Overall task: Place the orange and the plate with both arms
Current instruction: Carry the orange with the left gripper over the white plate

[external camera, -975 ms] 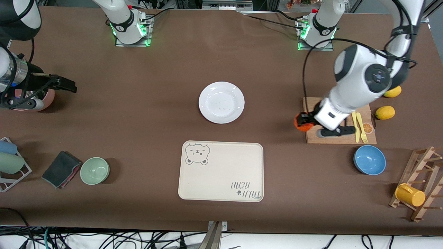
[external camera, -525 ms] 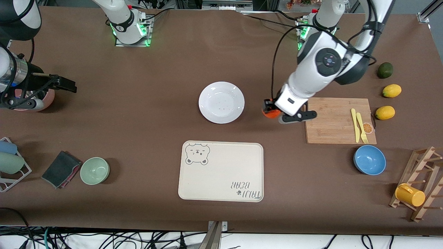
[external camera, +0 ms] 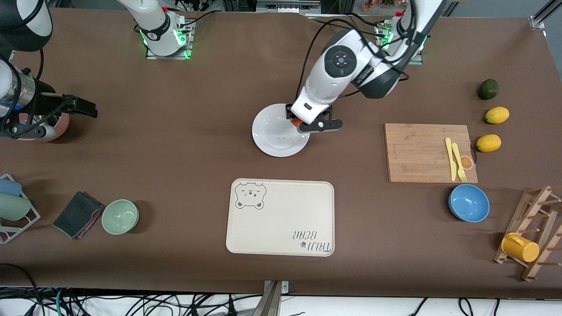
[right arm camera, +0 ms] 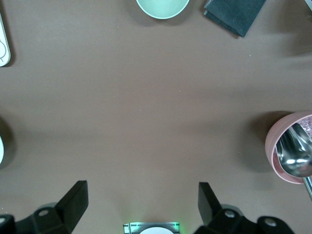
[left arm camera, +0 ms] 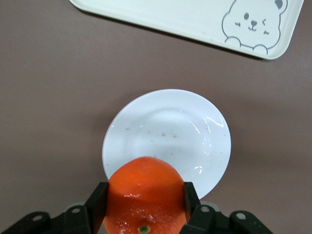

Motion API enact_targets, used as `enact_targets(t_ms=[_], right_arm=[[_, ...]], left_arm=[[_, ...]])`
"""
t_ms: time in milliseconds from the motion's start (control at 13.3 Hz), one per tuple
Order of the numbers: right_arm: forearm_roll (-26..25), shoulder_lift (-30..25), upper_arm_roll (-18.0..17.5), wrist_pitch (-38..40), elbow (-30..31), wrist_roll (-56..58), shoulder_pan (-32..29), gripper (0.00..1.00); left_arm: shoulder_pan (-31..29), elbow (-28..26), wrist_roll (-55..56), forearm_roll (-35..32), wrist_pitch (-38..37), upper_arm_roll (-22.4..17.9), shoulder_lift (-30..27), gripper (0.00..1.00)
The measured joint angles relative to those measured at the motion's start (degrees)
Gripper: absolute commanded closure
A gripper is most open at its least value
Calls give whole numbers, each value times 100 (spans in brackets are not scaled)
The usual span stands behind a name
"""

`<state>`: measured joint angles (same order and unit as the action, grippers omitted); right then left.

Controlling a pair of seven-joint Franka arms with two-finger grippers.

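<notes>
My left gripper keeps hold of the orange (external camera: 299, 123) for now, since the orange hangs above the plate's rim. It should lower about 14 cm and move about 6 cm toward the white plate's middle (external camera: 280, 130) first, then let go.
My left gripper (external camera: 300, 123) is shut on the orange (external camera: 299, 123) and holds it over the rim of the white plate (external camera: 274, 134), on the side toward the left arm's end. In the left wrist view the orange (left arm camera: 144, 192) sits between the black fingers (left arm camera: 96, 204) of the left gripper (left arm camera: 144, 201), with the plate (left arm camera: 180, 131) under it. The plate is bare, at mid-table. My right gripper (right arm camera: 142, 202) is open and empty, waiting over bare table at the right arm's end.
A cream bear tray (external camera: 281, 217) lies nearer the camera than the plate. A cutting board (external camera: 421, 153), two lemons (external camera: 488, 143), a blue bowl (external camera: 469, 202) and a mug rack (external camera: 527, 237) are toward the left arm's end. A pink bowl (right arm camera: 292, 151), a green bowl (external camera: 120, 216) and a cloth (external camera: 78, 214) are toward the right arm's end.
My left gripper has carried the orange from the cutting board's edge across the table to over the plate's rim. The right arm has not moved.
</notes>
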<state>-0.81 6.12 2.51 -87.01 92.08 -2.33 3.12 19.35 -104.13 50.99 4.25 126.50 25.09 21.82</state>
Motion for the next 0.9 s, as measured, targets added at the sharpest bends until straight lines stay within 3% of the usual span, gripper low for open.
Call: enact_targets(t_ms=[300, 600, 900], right_arm=[[0, 0, 0, 1, 2, 0, 0, 0], [0, 0, 0, 1, 2, 0, 0, 0], [0, 0, 0, 1, 2, 0, 0, 0]], left_arm=[[411, 24, 863, -889, 586, -3, 716, 92], [655, 149, 1067, -910, 709, -6, 1108, 90], [828, 186, 1200, -910, 1045, -51, 1396, 78]])
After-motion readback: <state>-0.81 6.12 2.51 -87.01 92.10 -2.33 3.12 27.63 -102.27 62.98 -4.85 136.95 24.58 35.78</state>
